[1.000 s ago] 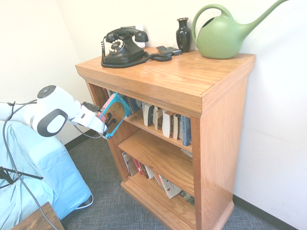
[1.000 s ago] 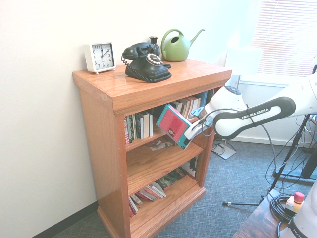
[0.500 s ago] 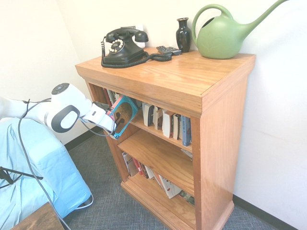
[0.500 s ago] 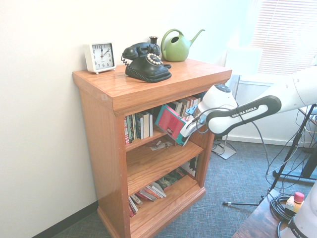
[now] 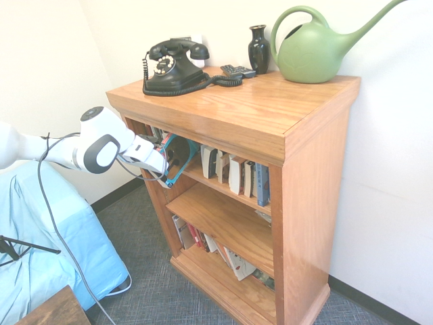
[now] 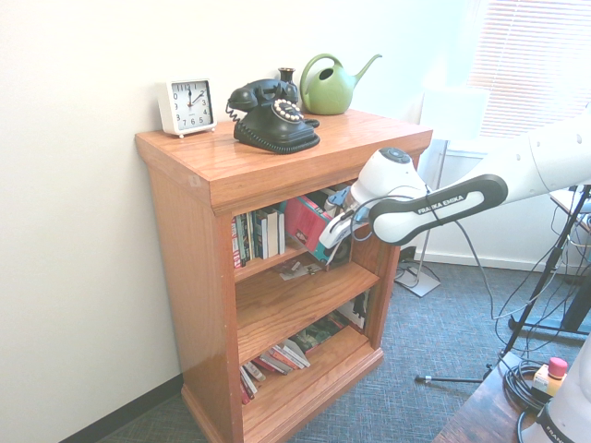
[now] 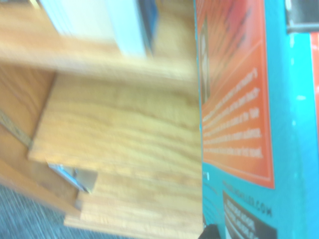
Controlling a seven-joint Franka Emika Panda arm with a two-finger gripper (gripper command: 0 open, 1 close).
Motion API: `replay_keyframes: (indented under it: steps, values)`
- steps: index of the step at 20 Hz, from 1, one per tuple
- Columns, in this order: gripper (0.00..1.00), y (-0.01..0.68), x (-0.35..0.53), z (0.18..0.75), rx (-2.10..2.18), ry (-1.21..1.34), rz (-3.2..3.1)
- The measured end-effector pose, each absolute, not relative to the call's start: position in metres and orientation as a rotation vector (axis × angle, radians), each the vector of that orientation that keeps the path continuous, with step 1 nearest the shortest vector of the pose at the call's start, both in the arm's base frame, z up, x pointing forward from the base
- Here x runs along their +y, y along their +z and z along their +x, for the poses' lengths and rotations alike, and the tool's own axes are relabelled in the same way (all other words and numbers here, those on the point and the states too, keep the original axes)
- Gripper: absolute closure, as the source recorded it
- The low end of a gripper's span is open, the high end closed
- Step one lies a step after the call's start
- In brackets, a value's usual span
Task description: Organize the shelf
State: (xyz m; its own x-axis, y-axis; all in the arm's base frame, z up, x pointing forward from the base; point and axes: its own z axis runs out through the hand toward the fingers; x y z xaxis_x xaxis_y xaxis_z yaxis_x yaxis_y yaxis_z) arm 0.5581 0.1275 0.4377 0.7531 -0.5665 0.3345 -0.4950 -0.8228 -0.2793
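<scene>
The teal book's lower end hangs out past the top level's board, so the book would fall if I opened now. My gripper moves it farther in, before releasing it.
The shelf is an orange-brown wooden bookcase with a thick top and three tiers; it also fills the second exterior view. My gripper is shut on a teal book with a red-orange cover. The book is tilted and its far part sits inside the top tier's opening, in a gap between rows of upright books. The wrist view shows the book's cover close up over the middle tier's board.
On top stand a black telephone, dark vase, green watering can and white clock. Books lie slumped on the bottom tier. A paper scrap lies on the middle tier. A blue-covered seat is beside the arm.
Over the last second the arm carried the book toward the shelf, from out in front of it to partly inside the top tier. The grip stayed shut.
</scene>
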Motion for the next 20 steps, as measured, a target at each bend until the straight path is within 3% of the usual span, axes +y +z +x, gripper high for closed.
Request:
replay_keyframes:
  steps: [20]
  values:
    - [1.00, 0.417, 0.150, 0.603, 0.824, -0.791, -2.760]
